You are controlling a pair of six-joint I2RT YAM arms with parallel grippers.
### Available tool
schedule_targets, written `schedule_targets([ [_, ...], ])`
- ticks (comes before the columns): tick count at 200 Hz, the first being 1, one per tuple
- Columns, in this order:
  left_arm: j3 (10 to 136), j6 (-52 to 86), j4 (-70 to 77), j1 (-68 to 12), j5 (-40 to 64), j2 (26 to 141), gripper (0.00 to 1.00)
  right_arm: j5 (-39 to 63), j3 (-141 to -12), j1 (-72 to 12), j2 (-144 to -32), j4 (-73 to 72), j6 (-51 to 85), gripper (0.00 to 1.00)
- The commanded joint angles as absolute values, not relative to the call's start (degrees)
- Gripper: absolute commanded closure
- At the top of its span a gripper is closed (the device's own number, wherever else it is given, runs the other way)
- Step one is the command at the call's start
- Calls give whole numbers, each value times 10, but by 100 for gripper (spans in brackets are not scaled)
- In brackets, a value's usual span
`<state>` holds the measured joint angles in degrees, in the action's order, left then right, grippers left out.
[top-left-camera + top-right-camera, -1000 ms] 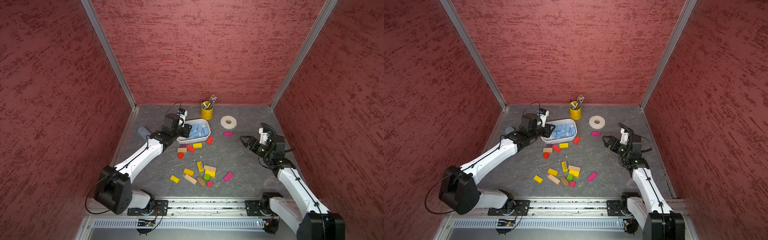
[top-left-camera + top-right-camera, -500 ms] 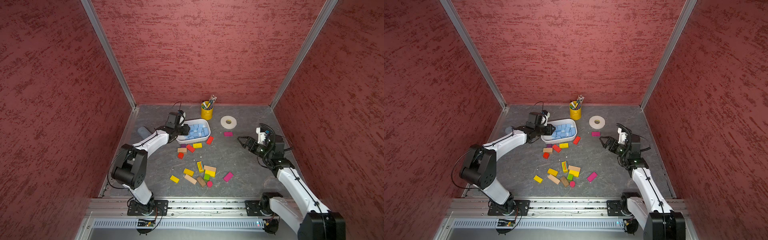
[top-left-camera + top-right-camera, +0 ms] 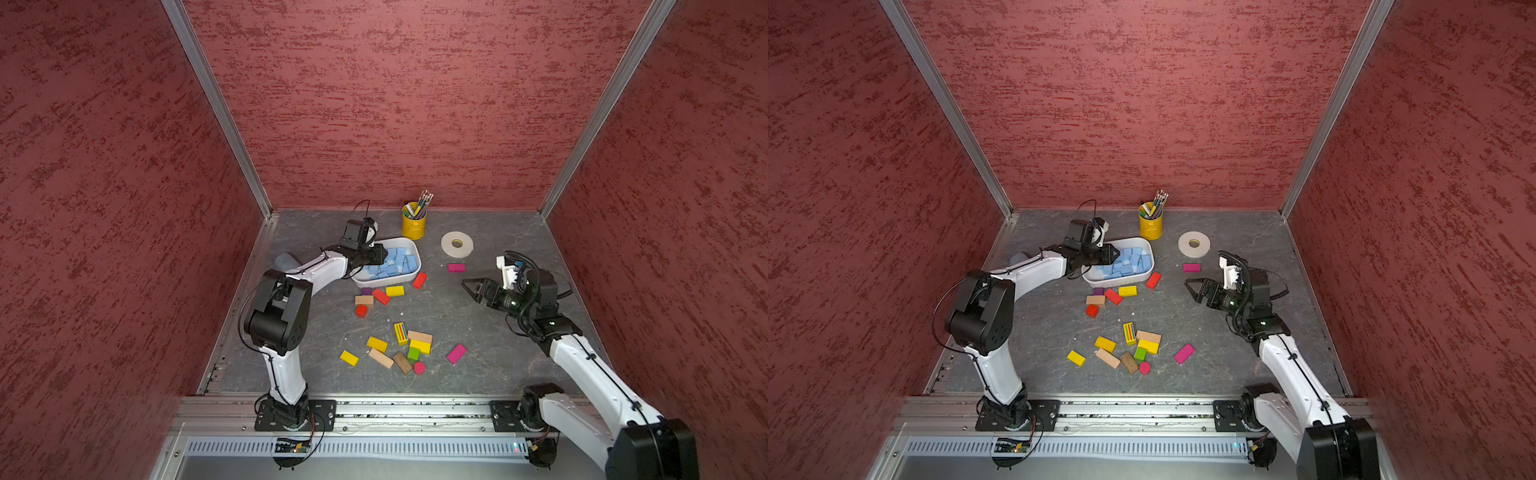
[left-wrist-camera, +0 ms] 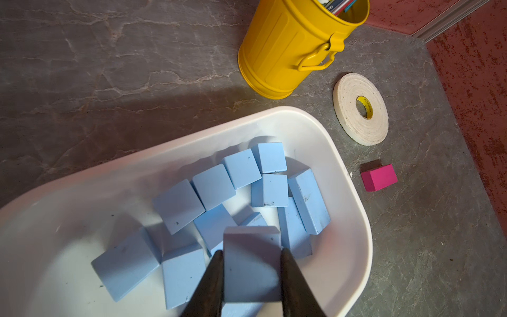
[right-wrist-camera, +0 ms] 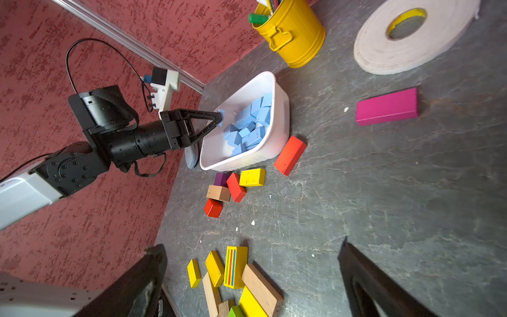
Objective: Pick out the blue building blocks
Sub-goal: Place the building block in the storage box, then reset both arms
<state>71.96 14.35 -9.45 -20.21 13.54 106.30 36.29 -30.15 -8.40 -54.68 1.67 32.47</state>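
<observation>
The blue block in my fingers is inside the tub's rim, above the piled blue blocks, so my left gripper needs to release it.
Several blue building blocks (image 4: 216, 186) lie piled in a white tub (image 4: 356, 208), which shows in both top views (image 3: 409, 245) (image 3: 1142, 243) at the back of the table. My left gripper (image 4: 251, 252) hangs over the tub's left end, shut on one blue block (image 4: 251, 271) that sticks out between its fingers. The same grip shows in the right wrist view (image 5: 220, 116) and from above (image 3: 380, 259). My right gripper (image 3: 467, 286) (image 5: 251, 247) stands open and empty above bare table to the right of the tub, pointing left.
A yellow can of pencils (image 3: 413, 224) stands behind the tub, and a tape roll (image 3: 456, 244) lies to the right of it. Red, yellow, wood, green and magenta blocks (image 3: 399, 345) lie scattered in front. One magenta block (image 3: 456, 267) lies near the tape. A pale blue-grey rounded piece (image 3: 286, 261) sits by the left wall.
The left arm has folded its elbow up and back while its gripper stays over the tub with the blue block. The right gripper has drifted a little to the left, still open.
</observation>
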Motion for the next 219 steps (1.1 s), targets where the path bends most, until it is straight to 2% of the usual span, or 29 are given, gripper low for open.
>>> schedule_targets([
  [1, 733, 147, -95, -203, 147, 1074, 71, 374, -301, -105, -548, -14, 311, 1],
  [20, 734, 147, -95, -204, 150, 1077, 64, 369, -306, -120, -551, -16, 308, 1],
  [68, 734, 141, -101, -208, 153, 1066, 37, 354, -315, -148, -569, -18, 304, 1],
  [92, 721, 140, -93, -212, 152, 1038, 31, 349, -319, -159, -570, -17, 303, 1],
  [112, 705, 134, -83, -216, 151, 994, 22, 344, -322, -165, -567, -16, 301, 1],
  [158, 639, 104, -55, -237, 121, 848, 10, 335, -328, -174, -569, -19, 300, 1],
  [219, 521, 30, -1, -323, -8, 644, 4, 322, -332, -188, -566, -44, 308, 1],
])
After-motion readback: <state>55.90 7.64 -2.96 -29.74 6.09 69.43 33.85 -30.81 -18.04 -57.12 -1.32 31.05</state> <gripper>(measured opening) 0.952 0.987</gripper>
